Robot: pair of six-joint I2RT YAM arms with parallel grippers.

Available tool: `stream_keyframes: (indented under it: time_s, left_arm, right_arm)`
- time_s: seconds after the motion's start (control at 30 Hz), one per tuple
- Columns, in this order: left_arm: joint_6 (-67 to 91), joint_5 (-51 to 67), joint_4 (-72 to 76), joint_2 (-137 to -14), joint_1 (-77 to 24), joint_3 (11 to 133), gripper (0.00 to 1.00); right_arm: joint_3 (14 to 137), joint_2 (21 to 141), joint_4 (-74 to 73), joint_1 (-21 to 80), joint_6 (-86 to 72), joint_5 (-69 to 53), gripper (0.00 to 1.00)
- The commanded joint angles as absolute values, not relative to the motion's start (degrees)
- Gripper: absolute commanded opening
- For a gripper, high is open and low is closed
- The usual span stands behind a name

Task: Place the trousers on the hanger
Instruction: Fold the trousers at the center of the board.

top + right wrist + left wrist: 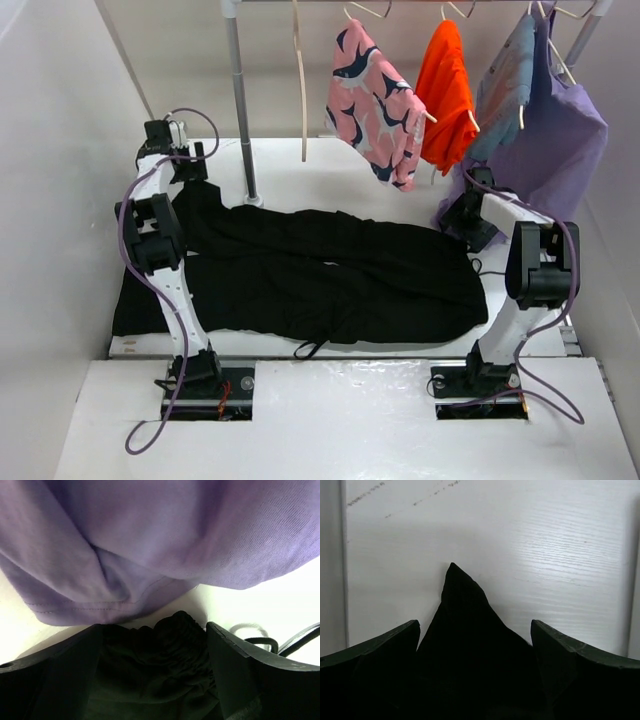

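My left gripper should next fold the trousers lengthwise for placing on the hanger, so it should pick up the trousers [330,275] by their pointed far leg-end corner [198,188].
The black trousers [330,275] lie flat across the white table, leg ends at the left and gathered waistband at the right. Their drawstring loop [310,348] pokes out at the near edge. The bare beige hanger [301,90] hangs edge-on from the rail at the back. My left gripper [190,170] is at the far left corner; its jaws [475,625] stand wide apart around a pointed corner of the trousers [465,645]. My right gripper [462,215] is at the waistband; its jaws [155,627] stand wide apart around the gathered black fabric [170,655].
A metal rack pole [240,110] stands behind the trousers. On the rail hang a pink patterned garment [375,105], an orange garment [447,95], a pale blue one [505,85] and a purple one [560,140], which hangs just behind the right gripper [150,540].
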State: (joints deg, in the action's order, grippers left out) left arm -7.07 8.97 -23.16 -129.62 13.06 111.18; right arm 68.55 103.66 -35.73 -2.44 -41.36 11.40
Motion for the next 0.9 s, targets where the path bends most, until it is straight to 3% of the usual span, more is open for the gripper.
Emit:
stream_keyframes:
  time_s: [0.0, 0.07, 0.17, 0.23, 0.27, 0.33, 0.37, 0.47, 0.5, 0.53, 0.87]
  left_arm:
    - [-6.7, 9.0, -23.2, -131.1, 12.7, 113.6, 0.92]
    - [-8.2, 9.0, -23.2, -132.6, 12.7, 113.6, 0.92]
    - [-9.7, 9.5, -24.8, -134.3, 12.7, 114.4, 0.83]
    - [-10.3, 9.5, -24.8, -134.3, 12.7, 113.7, 0.72]
    - [-10.3, 9.5, -24.8, -134.3, 12.7, 113.7, 0.69]
    - [-10.9, 7.7, -24.8, -134.3, 12.7, 113.2, 0.61]
    - [-11.6, 7.2, -24.8, -134.3, 12.7, 113.2, 0.52]
    - [-12.9, 6.2, -24.2, -134.3, 12.7, 113.2, 0.31]
    - [-12.9, 6.2, -24.2, -134.3, 12.7, 113.2, 0.07]
    - [-12.9, 6.2, -24.2, -134.3, 12.7, 114.0, 0.0]
    - [-19.7, 4.5, -29.3, -120.3, 17.7, 121.2, 0.0]
  right_arm:
    - [71.3, 103.5, -36.8, -0.4, -43.1, 14.1, 0.88]
    - [72.6, 104.8, -37.4, -0.4, -43.1, 14.8, 0.88]
    - [75.3, 106.8, -39.0, 0.1, -42.5, 15.4, 0.86]
    - [75.3, 107.6, -39.6, 0.1, -42.0, 15.9, 0.78]
    - [75.3, 107.6, -39.6, 0.1, -42.0, 15.9, 0.63]
    - [74.7, 107.0, -38.9, 0.1, -42.0, 15.9, 0.46]
    - [74.0, 106.4, -38.8, -0.4, -42.0, 15.9, 0.3]
    - [74.0, 105.7, -38.8, -0.4, -41.5, 16.4, 0.03]
    - [74.0, 105.2, -38.8, -0.4, -41.5, 16.4, 0.0]
    - [74.0, 105.2, -39.5, -0.4, -41.0, 17.0, 0.0]
    - [72.7, 90.4, -40.6, -2.3, -39.3, 22.9, 0.0]
